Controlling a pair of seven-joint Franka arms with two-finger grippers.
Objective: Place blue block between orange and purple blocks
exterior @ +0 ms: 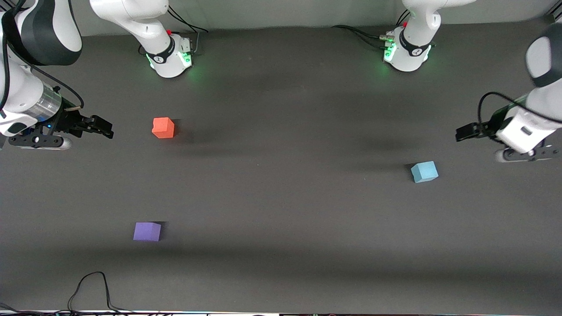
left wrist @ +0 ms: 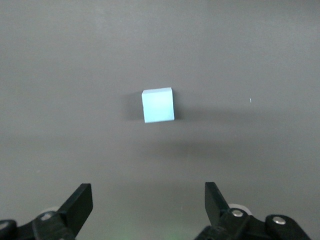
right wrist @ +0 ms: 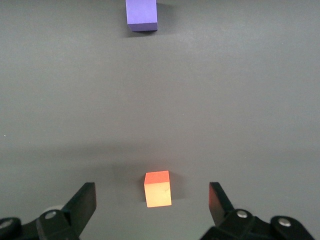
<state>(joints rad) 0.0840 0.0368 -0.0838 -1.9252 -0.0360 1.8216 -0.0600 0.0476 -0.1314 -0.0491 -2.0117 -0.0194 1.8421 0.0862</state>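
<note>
I should grab the blue block [exterior: 424, 171] by its opposite sides with my left gripper next, to set it between the orange and purple blocks.
The blue block [exterior: 424, 171] is a small sky-blue cube on the dark table toward the left arm's end; it also shows in the left wrist view [left wrist: 158, 105]. The orange block [exterior: 163, 127] sits toward the right arm's end, and the purple block [exterior: 147, 231] lies nearer the front camera than it. Both show in the right wrist view, the orange block [right wrist: 157, 189] and the purple block [right wrist: 141, 15]. My left gripper [exterior: 465, 131] is open and empty, up in the air beside the blue block. My right gripper [exterior: 102, 126] is open and empty, up beside the orange block.
The dark grey table [exterior: 281, 197] carries only the three cubes. The two arm bases [exterior: 171, 55] [exterior: 406, 50] stand along its back edge. A black cable [exterior: 90, 289] loops over the front edge toward the right arm's end.
</note>
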